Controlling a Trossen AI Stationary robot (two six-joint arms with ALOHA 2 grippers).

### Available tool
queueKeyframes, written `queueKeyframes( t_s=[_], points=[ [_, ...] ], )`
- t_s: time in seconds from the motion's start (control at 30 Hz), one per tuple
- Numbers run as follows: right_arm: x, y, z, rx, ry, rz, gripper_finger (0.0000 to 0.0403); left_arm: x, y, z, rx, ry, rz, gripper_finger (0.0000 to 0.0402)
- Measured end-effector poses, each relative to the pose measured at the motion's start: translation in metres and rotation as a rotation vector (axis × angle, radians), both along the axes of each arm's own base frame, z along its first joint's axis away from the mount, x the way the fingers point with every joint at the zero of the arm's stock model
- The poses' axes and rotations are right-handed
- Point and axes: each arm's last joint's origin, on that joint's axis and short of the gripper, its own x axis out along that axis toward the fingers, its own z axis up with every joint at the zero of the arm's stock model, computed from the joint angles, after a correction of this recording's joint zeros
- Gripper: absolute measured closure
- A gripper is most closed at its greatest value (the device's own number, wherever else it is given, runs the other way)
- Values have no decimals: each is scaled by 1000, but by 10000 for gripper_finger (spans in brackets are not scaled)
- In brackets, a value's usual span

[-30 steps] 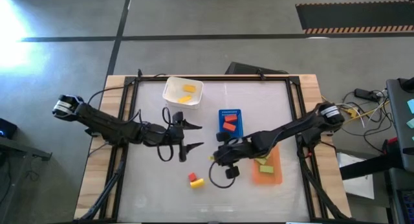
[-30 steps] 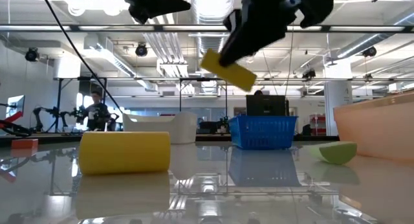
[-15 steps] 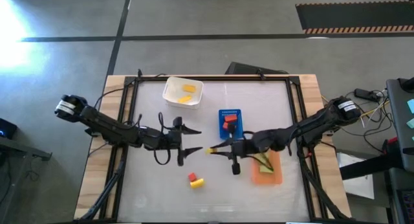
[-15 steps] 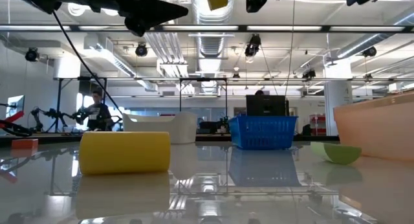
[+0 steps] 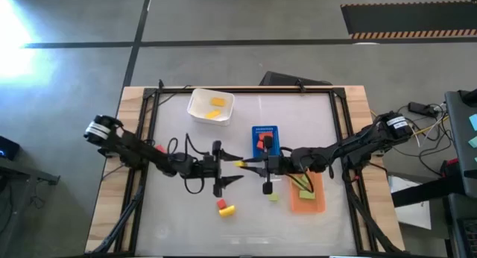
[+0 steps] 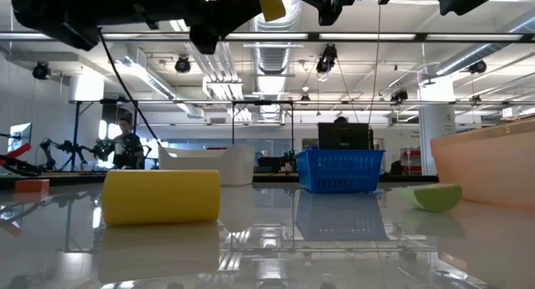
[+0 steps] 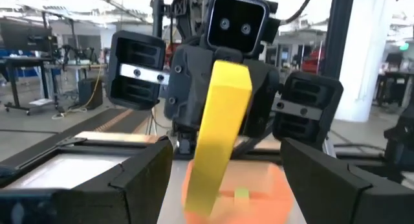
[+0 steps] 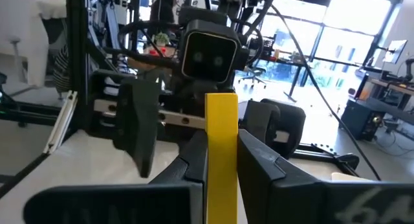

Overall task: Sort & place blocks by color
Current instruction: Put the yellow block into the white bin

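Observation:
My left gripper is to grab the yellow block by its loose end [image 5: 238, 163] next, and then I will sort the block into the white tub [image 5: 211, 107].
A yellow block [image 5: 240, 163] hangs in the air over the middle of the table, with my right gripper [image 5: 247, 163] shut on it. Facing it from the table's left, my left gripper [image 5: 235, 168] is open. Its fingers [image 7: 139, 175] stand on either side of the block's free end [image 7: 223, 114] without touching it. On the table near the front lie a red block [image 5: 221, 204] and another yellow block [image 5: 228, 210] side by side. A green block [image 5: 273, 197] lies flat beside the orange tray. My right gripper pinches the yellow block's flat sides [image 8: 221, 162] between its two fingers [image 8: 193, 169], at the end nearest its wrist. The fingers lie level and point toward the table's left, along the block. The block stands on edge, lifted clear, its free end reaching toward my left gripper.
A white tub [image 5: 211, 105] with yellow blocks stands at the far left. A blue tray [image 5: 265, 140] with red blocks sits at the centre. An orange tray [image 5: 307, 195] with green blocks lies near my right arm. Free table lies along the near edge.
My right gripper has risen with the yellow block and tipped from pointing down to level, facing the table's left. My left gripper has come down and toward the table's right, until its open fingers flank the block.

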Motion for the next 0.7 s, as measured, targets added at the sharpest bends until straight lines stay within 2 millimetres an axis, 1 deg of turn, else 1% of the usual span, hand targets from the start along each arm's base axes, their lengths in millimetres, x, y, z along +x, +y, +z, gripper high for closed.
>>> queueKeyframes(
  t_s=[0.2, 0.33, 0.43, 0.57, 0.7],
  points=[
    [0, 0, 0, -1, 0, 0, 365, 10, -3, -4, -2, -3, 5, 135],
    [0, 0, 0, -1, -1, 0, 365, 12, -2, -3, -4, -6, 8, 163],
    [0, 0, 0, -2, -2, 0, 365, 12, -2, -4, -5, -2, 20, 199],
    [0, 0, 0, -3, -1, -1, 363, 11, 0, -5, -11, 10, 66, 263],
    [0, 0, 0, 4, -1, -4, 336, 11, 1, -6, -9, 16, 85, 343]
  ],
)
